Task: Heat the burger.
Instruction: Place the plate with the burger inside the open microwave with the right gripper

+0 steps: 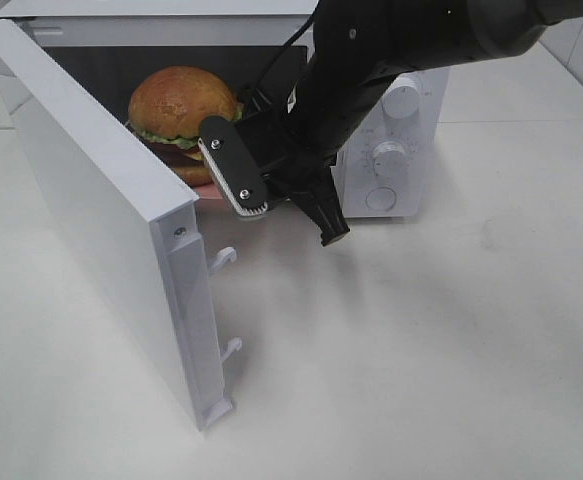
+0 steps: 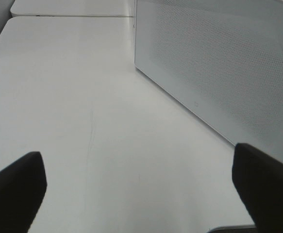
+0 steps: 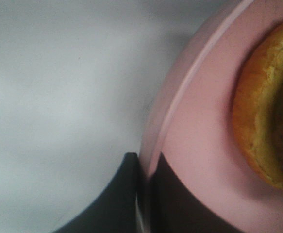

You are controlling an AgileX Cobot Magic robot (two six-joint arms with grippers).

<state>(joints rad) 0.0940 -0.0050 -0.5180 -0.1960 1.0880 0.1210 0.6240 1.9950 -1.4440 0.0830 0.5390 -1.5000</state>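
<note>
I need to move the plate inside the microwave with my right gripper before I release it, because the rim (image 1: 209, 190) of the pink plate sticks out over the front edge of the opening.
The burger (image 1: 181, 105), with its golden bun and green lettuce frill, sits on a pink plate (image 1: 203, 186) at the mouth of the open white microwave (image 1: 403, 110). My right gripper (image 1: 214, 185) reaches into the opening from the right. In the right wrist view my right gripper (image 3: 145, 194) is shut on the rim of the pink plate (image 3: 204, 121), and the burger (image 3: 267, 111) lies just beyond it. My left gripper (image 2: 141, 194) is open over the bare table, holding nothing, beside a white perforated panel (image 2: 219, 63) of the microwave.
The microwave door (image 1: 101, 220) swings out wide to the front left, with two white hooks on its inner edge. The control knobs (image 1: 391, 155) are on the right of the microwave front. A white table (image 1: 421, 350) spreads in front.
</note>
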